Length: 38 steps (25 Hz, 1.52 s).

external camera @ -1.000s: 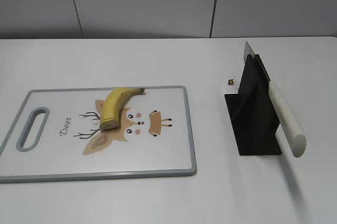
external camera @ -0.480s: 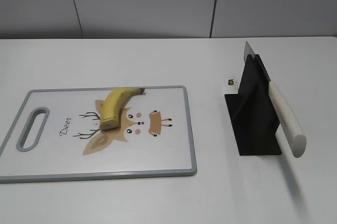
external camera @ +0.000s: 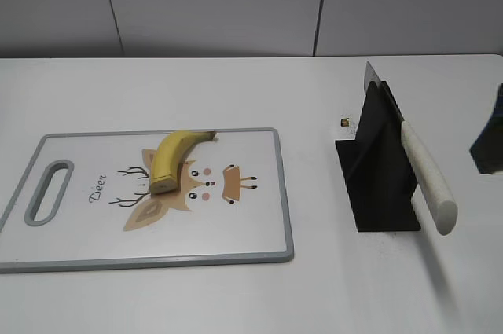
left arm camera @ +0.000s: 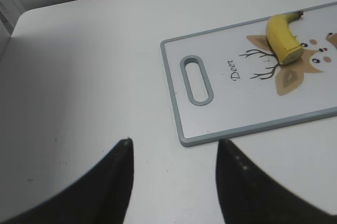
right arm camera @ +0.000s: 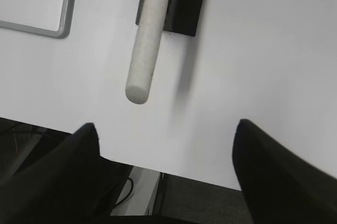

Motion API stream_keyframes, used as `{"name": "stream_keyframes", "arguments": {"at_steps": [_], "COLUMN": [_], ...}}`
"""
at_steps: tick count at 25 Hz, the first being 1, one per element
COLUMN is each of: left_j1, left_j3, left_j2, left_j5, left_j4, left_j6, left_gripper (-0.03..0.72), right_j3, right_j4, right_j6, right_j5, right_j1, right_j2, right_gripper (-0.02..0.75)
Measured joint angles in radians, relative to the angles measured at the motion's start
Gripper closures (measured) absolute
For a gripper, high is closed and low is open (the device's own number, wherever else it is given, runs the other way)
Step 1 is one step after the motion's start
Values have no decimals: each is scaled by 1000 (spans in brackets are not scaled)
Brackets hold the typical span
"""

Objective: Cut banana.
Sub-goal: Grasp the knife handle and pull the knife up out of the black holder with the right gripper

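I need to cut the banana, so I should next use my right gripper to grab the knife by its white handle. The handle sticks out into open space, and the black stand hugs the blade.
The banana, short, curved and yellow with a dark stem tip and a flat cut end, lies on the white cutting board. It also shows in the left wrist view, far ahead of my left gripper, which is open and empty over bare table left of the board. A knife with a white handle rests in a black stand. My right gripper is open and empty near the table's front edge, short of the handle. Its dark tip shows at the right edge of the exterior view.
A small dark crumb lies on the table behind the stand. The board has a grey rim, a handle slot at its left and a deer drawing. The table's front edge and the floor below show in the right wrist view.
My right gripper has come into the exterior view at the right edge. The banana, board and knife have not moved.
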<state>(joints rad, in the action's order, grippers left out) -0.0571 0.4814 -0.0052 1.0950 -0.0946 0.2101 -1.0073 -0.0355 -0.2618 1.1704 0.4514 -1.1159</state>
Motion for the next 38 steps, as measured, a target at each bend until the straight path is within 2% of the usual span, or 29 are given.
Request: {"name": "stream_keyframes", "arguments": {"at_steps": [9,26,29,34,38], "left_j1": [0,0,0,0,0], "left_j3": [0,0,0,0,0], "left_j2": [0,0,0,0,0], "left_j5": [0,0,0,0,0], "left_j4": [0,0,0,0,0], "left_j6": [0,0,0,0,0], "left_gripper": [196,196,196,196,196], "right_j3": [-45,-48,-48,-50,-50], "right_j4": [-85,-36,-36,-36,-37], "right_j6": [0,-75,-78,-118,-160], "right_j5": [-20,-107,-107,-109,-109], "right_j1": [0,0,0,0,0], "right_j2": [-201,-447,-470,-499,-515], "right_gripper": [155,178,236,396,444]}}
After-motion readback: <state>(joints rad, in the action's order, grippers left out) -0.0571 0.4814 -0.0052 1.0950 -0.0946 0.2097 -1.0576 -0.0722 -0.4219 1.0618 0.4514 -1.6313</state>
